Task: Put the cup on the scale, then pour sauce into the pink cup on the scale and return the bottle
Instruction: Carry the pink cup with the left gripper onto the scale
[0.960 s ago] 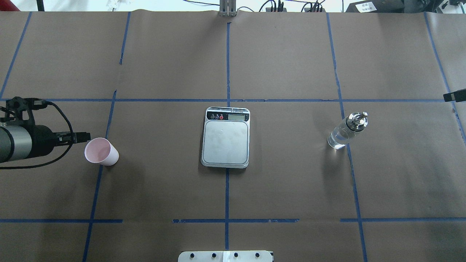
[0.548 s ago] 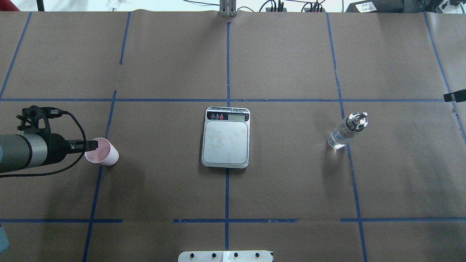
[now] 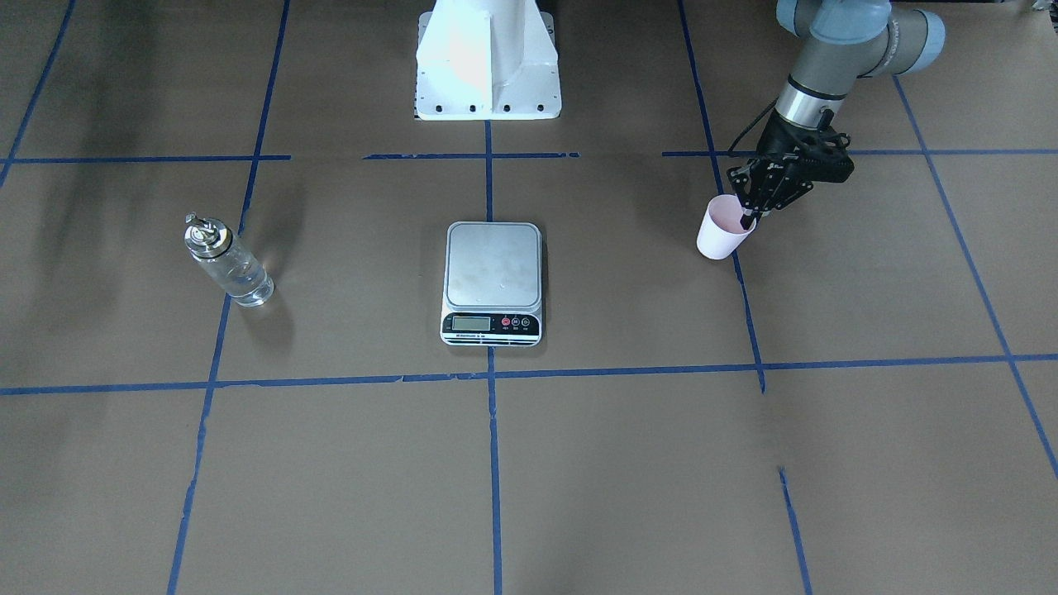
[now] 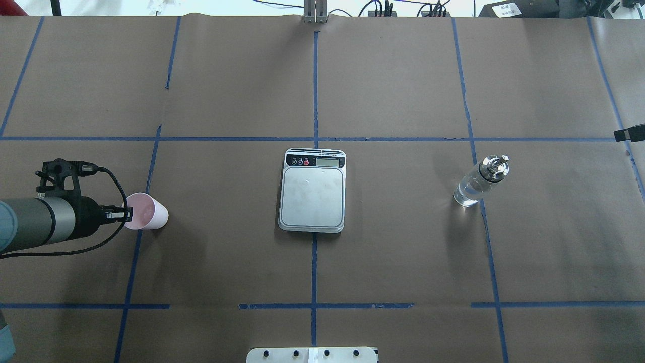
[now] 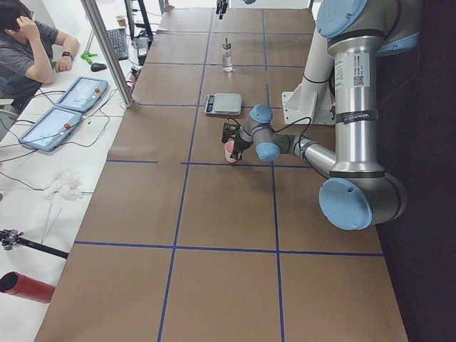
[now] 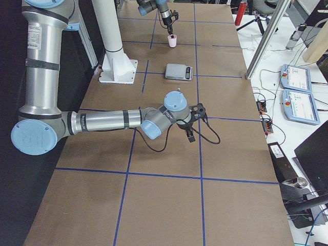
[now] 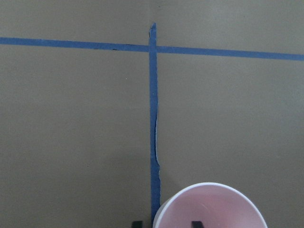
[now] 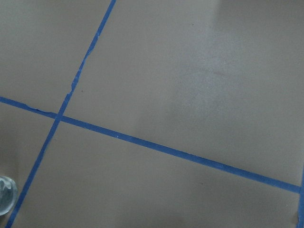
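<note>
The pink cup has to go on the scale (image 3: 493, 266), so my left gripper should pick up the cup by its open rim (image 3: 726, 198) next.
The pink cup (image 4: 149, 214) stands upright on the table's left side, well left of the scale (image 4: 313, 195). My left gripper (image 4: 127, 215) is closing and straddles the cup's left rim. In the left wrist view one fingertip (image 7: 195, 223) is inside the cup (image 7: 209, 206) and the other is outside it. The clear glass bottle (image 4: 473, 185) with its silver spout stands upright right of the scale, and its edge shows in the right wrist view (image 8: 5, 192). My right gripper (image 4: 627, 133) shows only as a dark tip at the right edge, far from the bottle. I cannot tell whether it is open.
The scale's platform is bare, its display side away from the robot. The robot's white base plate (image 4: 312, 355) is at the near table edge. Blue tape lines grid the brown paper. An operator (image 5: 28, 39) and tablets (image 5: 71, 107) are beyond the far edge.
My left arm moved right to the cup and set its fingers over the near rim. The cup shifted slightly right. The right arm, bottle and scale have not moved.
</note>
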Available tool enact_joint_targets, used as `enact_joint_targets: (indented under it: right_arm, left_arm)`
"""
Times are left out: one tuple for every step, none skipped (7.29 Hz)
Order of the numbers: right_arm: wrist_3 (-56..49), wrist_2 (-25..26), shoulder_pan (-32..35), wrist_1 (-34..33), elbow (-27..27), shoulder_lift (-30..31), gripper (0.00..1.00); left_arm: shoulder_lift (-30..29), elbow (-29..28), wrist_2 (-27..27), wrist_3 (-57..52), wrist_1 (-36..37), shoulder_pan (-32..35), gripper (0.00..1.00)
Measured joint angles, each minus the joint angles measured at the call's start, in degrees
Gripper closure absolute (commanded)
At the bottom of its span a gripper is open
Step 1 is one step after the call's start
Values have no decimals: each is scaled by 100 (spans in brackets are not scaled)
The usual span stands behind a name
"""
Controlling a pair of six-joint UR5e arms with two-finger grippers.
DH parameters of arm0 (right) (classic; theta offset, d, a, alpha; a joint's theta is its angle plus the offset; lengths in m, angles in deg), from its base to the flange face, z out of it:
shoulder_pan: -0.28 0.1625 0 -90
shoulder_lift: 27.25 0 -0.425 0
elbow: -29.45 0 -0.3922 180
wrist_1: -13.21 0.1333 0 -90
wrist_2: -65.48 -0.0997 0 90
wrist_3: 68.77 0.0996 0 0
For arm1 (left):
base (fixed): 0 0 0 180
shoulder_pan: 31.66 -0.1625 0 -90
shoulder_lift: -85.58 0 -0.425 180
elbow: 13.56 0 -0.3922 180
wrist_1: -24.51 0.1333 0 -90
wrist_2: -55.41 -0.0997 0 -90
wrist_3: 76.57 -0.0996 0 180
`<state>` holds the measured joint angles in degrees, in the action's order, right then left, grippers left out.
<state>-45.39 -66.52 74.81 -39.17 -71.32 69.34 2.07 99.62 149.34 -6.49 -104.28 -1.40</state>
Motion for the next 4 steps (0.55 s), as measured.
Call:
enact_joint_targets:
  right_arm:
    - [0,-1,0,0,1,0,0]
    - [0,-1,0,0,1,0,0]
    - [0,-3,0,0,-1,0,0]
    - [0,-9,0,2,-3,0,0]
  left_arm:
    - [-68,125,20,-28,222,-2,100]
    - [-315,342,41,-41,785,-3,100]
    - [-852,502,50,-41,1603,-6,100]
    - [-1662,522,58,-21,2549,-20,100]
